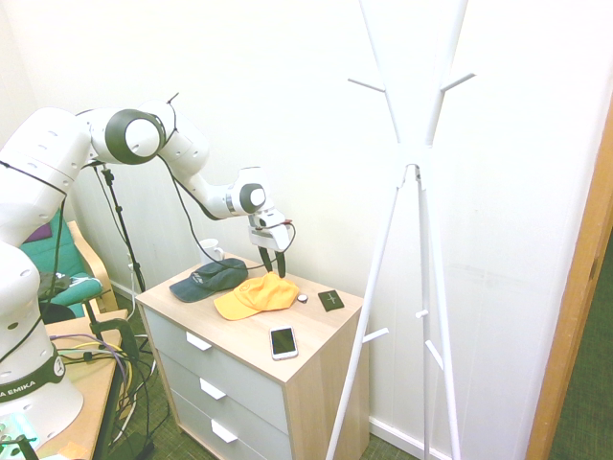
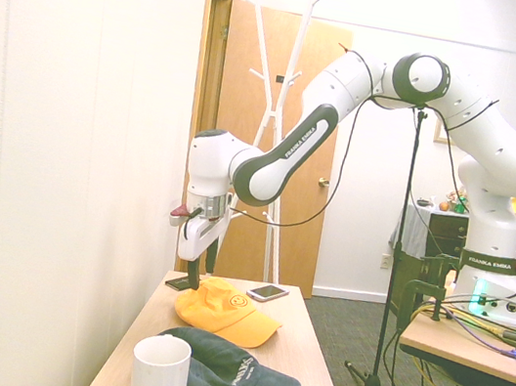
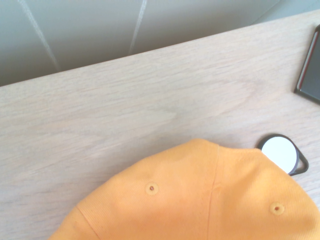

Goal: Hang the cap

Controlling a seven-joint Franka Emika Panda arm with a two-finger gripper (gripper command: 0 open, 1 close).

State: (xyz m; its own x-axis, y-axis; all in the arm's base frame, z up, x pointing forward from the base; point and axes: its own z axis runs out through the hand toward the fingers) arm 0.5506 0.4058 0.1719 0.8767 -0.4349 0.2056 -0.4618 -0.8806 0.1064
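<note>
Next, my gripper takes hold of the cap by its top (image 2: 208, 291), where the cloth stands up while the cap's brim (image 2: 257, 331) lies flat.
The cap (image 1: 257, 295) is yellow-orange and lies flat on the wooden top of the drawer chest (image 1: 316, 345), brim toward the chest's front-left. It also shows in the second exterior view, with a small smiley on the cap (image 2: 224, 308). The wrist view shows the crown of the cap (image 3: 200, 200) from close above. My gripper (image 1: 273, 264) hangs just above the cap's wall-side edge, fingers pointing down, open and holding nothing. From the other side the gripper (image 2: 201, 271) stands a little above the cap, not touching it. The white coat rack (image 1: 412, 163) stands right of the chest.
A dark navy cap (image 1: 209, 279) and a white mug (image 1: 213, 251) sit at the chest's left end. A phone (image 1: 283, 342), a small dark square (image 1: 331, 300) and a round white tag (image 3: 280, 154) lie near the cap. The wall runs close behind the chest.
</note>
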